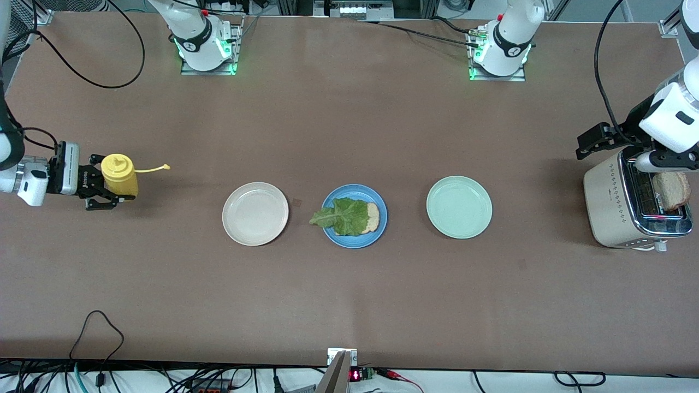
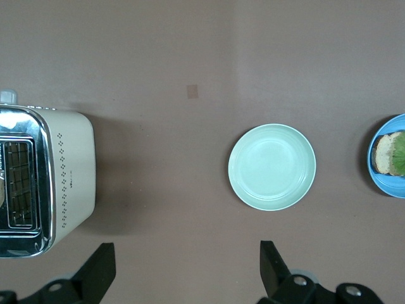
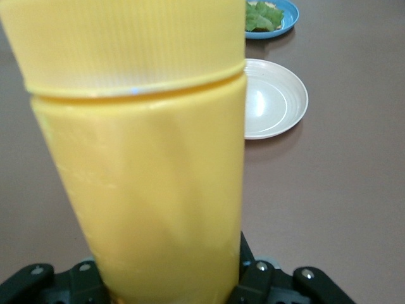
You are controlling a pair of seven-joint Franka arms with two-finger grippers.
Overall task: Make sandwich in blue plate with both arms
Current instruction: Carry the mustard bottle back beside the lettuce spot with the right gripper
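Note:
My right gripper holds the yellow squeeze bottle above the table in the front view. It needs to stay shut and keep holding the bottle while I lower it about 12 cm first, and only then should it let go.
The blue plate [image 1: 355, 240] sits mid-table and holds one toasted bread slice [image 1: 373, 216] with a ruffled lettuce leaf [image 1: 341, 215] over it; the leaf hangs past the rim. A second bread slice [image 1: 670, 190] stands in the toaster [image 1: 614, 210]. My left gripper [image 1: 595, 141] is open and empty, up in the air beside the toaster; in the left wrist view [image 2: 188, 272] bare table lies under it. My right gripper [image 1: 106, 191] is shut on an upright yellow squeeze bottle [image 1: 120, 174] at the right arm's end of the table. The bottle fills the right wrist view [image 3: 139, 158].
A beige plate [image 1: 255, 213] lies beside the blue plate toward the right arm's end. A mint-green plate [image 1: 458, 207] lies toward the left arm's end; it also shows in the left wrist view [image 2: 272, 166]. A small tape mark [image 1: 296, 202] lies between the beige and blue plates.

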